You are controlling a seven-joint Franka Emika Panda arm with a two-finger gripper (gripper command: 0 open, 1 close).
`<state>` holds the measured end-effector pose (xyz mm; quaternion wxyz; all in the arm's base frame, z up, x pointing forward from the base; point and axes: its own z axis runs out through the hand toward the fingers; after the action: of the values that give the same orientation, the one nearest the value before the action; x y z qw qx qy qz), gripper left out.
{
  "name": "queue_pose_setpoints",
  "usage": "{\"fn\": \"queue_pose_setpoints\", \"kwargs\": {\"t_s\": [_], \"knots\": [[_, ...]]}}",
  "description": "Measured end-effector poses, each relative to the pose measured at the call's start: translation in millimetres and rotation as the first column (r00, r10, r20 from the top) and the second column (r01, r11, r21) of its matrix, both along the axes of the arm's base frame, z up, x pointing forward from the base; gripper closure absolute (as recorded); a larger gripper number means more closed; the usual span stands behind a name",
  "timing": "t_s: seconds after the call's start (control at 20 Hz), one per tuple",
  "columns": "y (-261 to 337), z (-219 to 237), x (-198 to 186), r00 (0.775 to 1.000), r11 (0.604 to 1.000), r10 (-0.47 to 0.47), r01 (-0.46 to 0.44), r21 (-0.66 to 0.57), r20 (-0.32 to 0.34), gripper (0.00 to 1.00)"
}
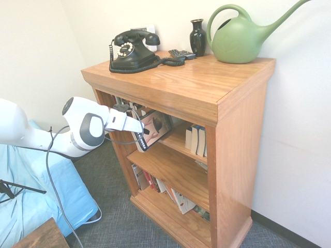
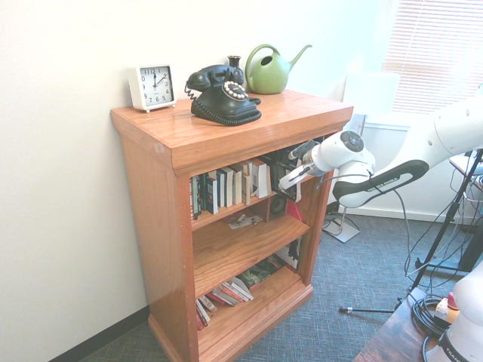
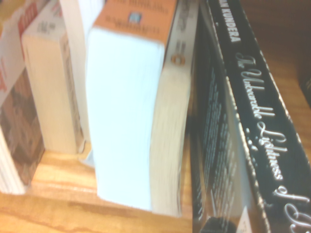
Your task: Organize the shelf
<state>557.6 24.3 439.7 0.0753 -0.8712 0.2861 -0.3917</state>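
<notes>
The black-spined book has its lower corner (image 1: 142, 150) sticking out past the top level's front edge, so my gripper should keep holding it until it sits farther in beside the orange-covered paperback.
The shelf (image 1: 207, 82) (image 2: 226, 128) is an orange-brown oak bookcase with three tiers. My gripper (image 1: 146, 129) (image 2: 283, 183) reaches into the open end of the top tier and is shut on a black-spined book (image 1: 158, 129). That book is tilted, and its lower corner hangs out past the front edge. In the wrist view its black spine (image 3: 262, 136) is beside a thin grey-spined paperback that stands on the tier board. A row of upright books (image 2: 226, 187) (image 1: 195, 139) fills the rest of the top tier.
On top stand a black dial telephone (image 1: 132, 51), a dark vase (image 1: 197, 37), a green watering can (image 1: 238, 39), a remote (image 1: 182, 53) and a white clock (image 2: 152, 87). Leaning books (image 2: 226, 294) fill the bottom tier. A booklet (image 2: 245, 221) lies on the middle tier.
</notes>
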Motion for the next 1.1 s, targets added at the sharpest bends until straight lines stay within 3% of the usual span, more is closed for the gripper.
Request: {"fn": "queue_pose_setpoints", "kwargs": {"t_s": [0.8, 0.85, 1.1], "knots": [[6.4, -11.8, 48.7, 1.000, 0.999, 0.001, -0.001, -0.037, -0.017, 1.00], [7.0, -12.1, 50.8, 1.000, 0.999, -0.001, 0.000, -0.041, -0.018, 0.00], [6.7, -12.8, 51.8, 1.000, 0.999, 0.001, -0.001, -0.049, -0.015, 0.00]]}}
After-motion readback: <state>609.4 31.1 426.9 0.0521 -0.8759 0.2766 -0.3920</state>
